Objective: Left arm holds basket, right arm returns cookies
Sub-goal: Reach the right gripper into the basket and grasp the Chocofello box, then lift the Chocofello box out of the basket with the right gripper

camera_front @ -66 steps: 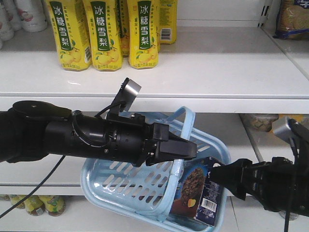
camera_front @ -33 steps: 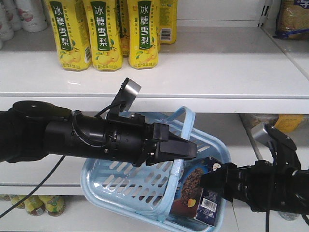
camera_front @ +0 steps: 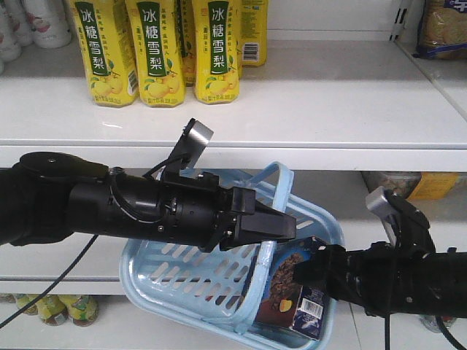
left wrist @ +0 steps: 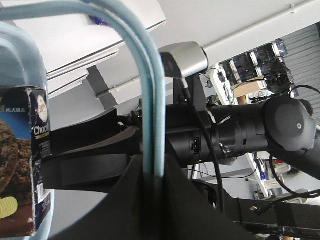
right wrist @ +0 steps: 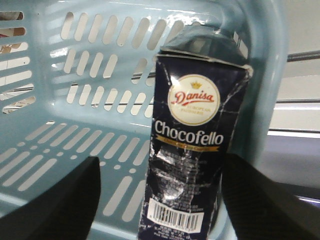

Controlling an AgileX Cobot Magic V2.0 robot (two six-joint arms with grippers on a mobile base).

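My right gripper grabs the navy carton by its narrow end with the Danisa logo next, to return the cookies to the shelf.
My left arm reaches in from the left, and its gripper is shut on a loop handle of the light blue basket. That handle runs straight down between the black jaws in the left wrist view. The basket hangs tilted in front of the shelves. The dark navy cookies carton stands upright against the basket's right wall. My right gripper comes in from the right. In the right wrist view it is open, with one finger on each side of the carton.
Tall yellow drink cartons stand in a row on the upper white shelf, above the left arm. A biscuit pack sits at the top right. Yellow bottles show on the lowest shelf at the left.
My right arm has moved left and its gripper has reached the cookies carton inside the basket. The basket has shifted slightly left. The left arm has stayed in place.
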